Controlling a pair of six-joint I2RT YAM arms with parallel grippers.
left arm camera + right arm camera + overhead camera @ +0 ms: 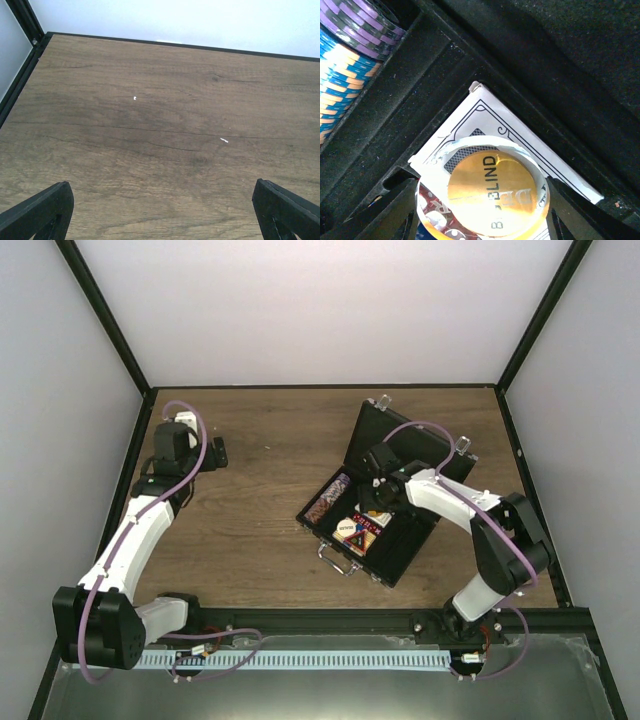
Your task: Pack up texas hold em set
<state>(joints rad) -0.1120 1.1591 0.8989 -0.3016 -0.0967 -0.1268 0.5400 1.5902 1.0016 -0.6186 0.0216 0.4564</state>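
Note:
The clear round button is close above the card deck [485, 120], mostly over the card deck's flat side, so my right gripper opens now.
The black case [410, 540] lies open at the centre right, its lid [395, 440] folded back. A row of chips [328, 500] fills its left slot; the right wrist view shows them purple-grey [370, 20] and blue-orange [340, 85]. My right gripper [366, 508] is inside the case, shut on a clear round button with a gold "BLIND" label [492, 192]. It holds the button over a card deck [485, 120], with its fingers [390, 210] on both sides. A red-patterned piece shows under the button. My left gripper [215, 452] is open and empty, with bare wood between its fingers [40, 210].
The case's silver handle [338, 560] faces the near edge and its latches [383, 400] stick up at the back. A black frame [130, 470] borders the wooden table [160, 100], with white walls behind.

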